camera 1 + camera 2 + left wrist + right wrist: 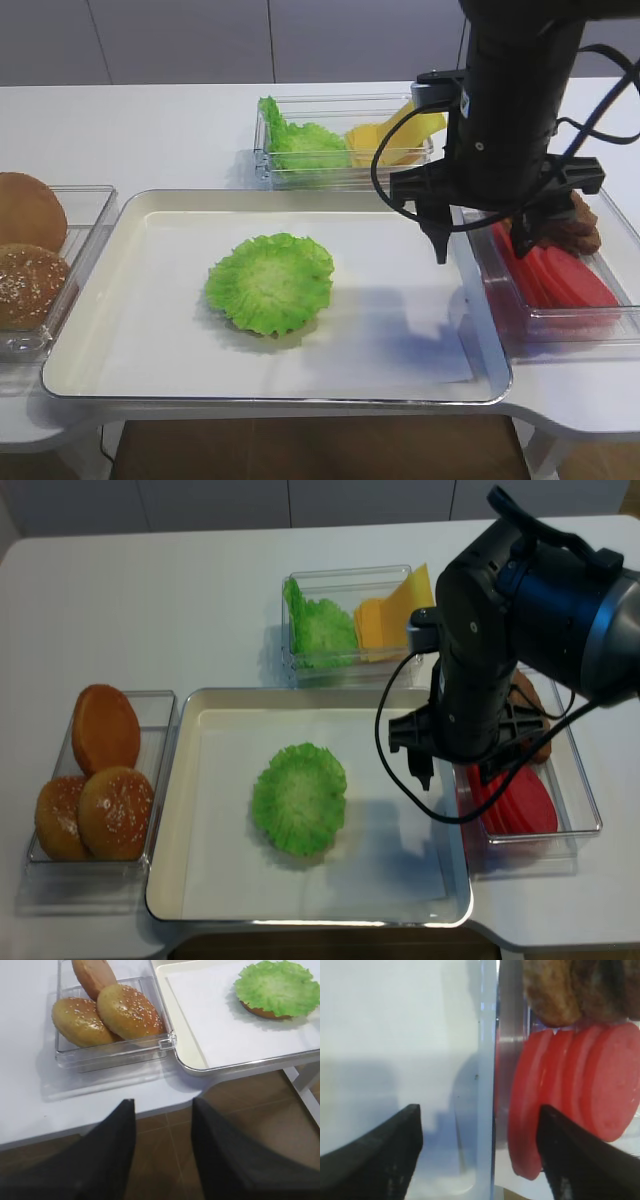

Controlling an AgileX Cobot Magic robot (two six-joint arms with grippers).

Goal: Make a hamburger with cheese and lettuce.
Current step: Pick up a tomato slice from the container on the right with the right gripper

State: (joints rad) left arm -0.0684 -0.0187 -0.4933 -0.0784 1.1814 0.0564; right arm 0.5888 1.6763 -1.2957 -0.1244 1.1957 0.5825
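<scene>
The other red slices lean close against the round red slice's side, so my right gripper should grab its raised top edge (479, 788) next.
The hamburger (270, 282) (300, 798) (272, 987) lies mid-tray: a ruffled green leaf over a brown bun base whose edge shows in the left wrist view. More lettuce (300, 145) and yellow cheese (395, 135) (385, 615) stand in a clear box at the back. My right gripper (481, 250) (480, 1110) (455, 775) is open and holds nothing. It straddles the clear wall (487, 1060) between the tray and the right box, one finger over the tray and one by the red slices (580, 1085). My left gripper (163, 1102) is open and empty, hanging over the floor off the table's front edge.
The cream tray (130, 300) is paper-lined. The right box holds red slices (555, 275) and dark patties (575, 230) (570, 990). A clear box at the left holds sesame buns (30, 250) (115, 1010) (100, 780).
</scene>
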